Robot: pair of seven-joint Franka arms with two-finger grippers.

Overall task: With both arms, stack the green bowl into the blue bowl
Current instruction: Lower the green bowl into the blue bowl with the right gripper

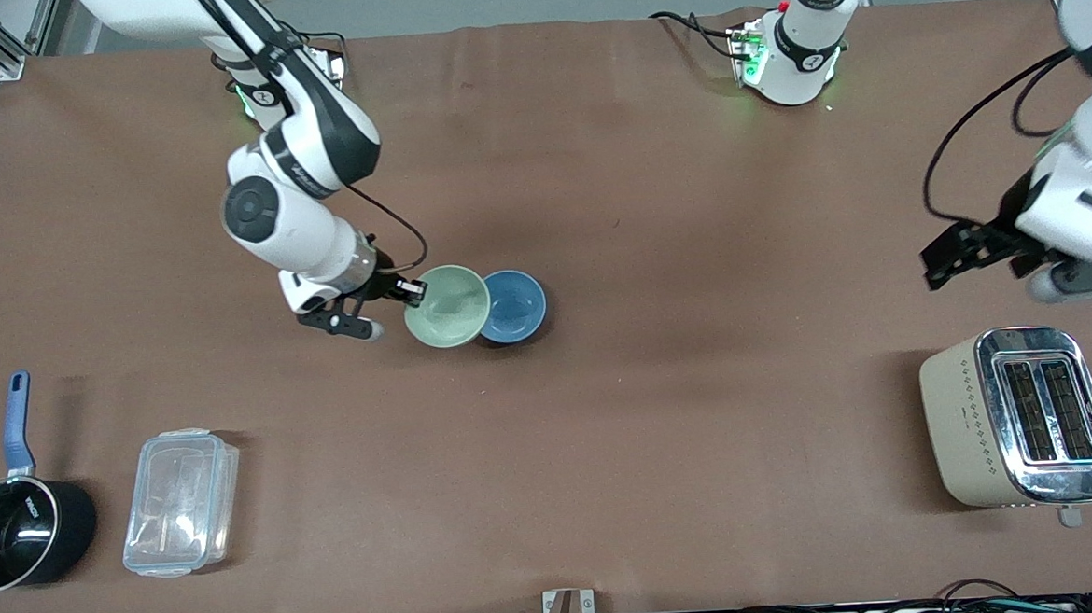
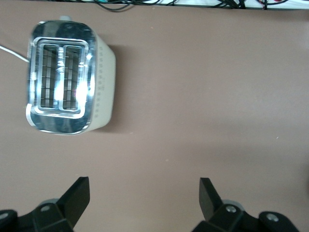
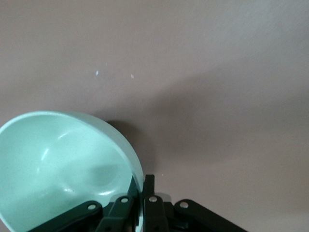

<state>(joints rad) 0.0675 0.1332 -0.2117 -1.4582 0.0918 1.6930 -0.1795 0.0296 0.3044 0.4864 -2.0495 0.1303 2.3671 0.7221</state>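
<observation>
My right gripper should stay closed on the green bowl and first move it about 7 cm across, over the blue bowl, and lower it about 7 cm into the blue bowl before letting go; the green bowl's rim hangs beside the blue bowl's open inside.
The green bowl (image 1: 448,306) is held tilted by its rim, partly over the blue bowl (image 1: 514,305), which sits on the brown table near its middle. My right gripper (image 1: 411,291) is shut on the green bowl's rim at the side toward the right arm's end. In the right wrist view the green bowl (image 3: 63,169) fills the corner, its rim pinched between the right gripper's (image 3: 141,193) fingers; the blue bowl is hidden there. My left gripper (image 1: 950,257) is open and empty, up in the air over the table by the toaster; it also shows in the left wrist view (image 2: 144,193).
A beige and chrome toaster (image 1: 1019,417) stands at the left arm's end, also in the left wrist view (image 2: 67,77). A black saucepan with a blue handle (image 1: 11,521) and a clear plastic box (image 1: 180,501) sit at the right arm's end, near the front edge.
</observation>
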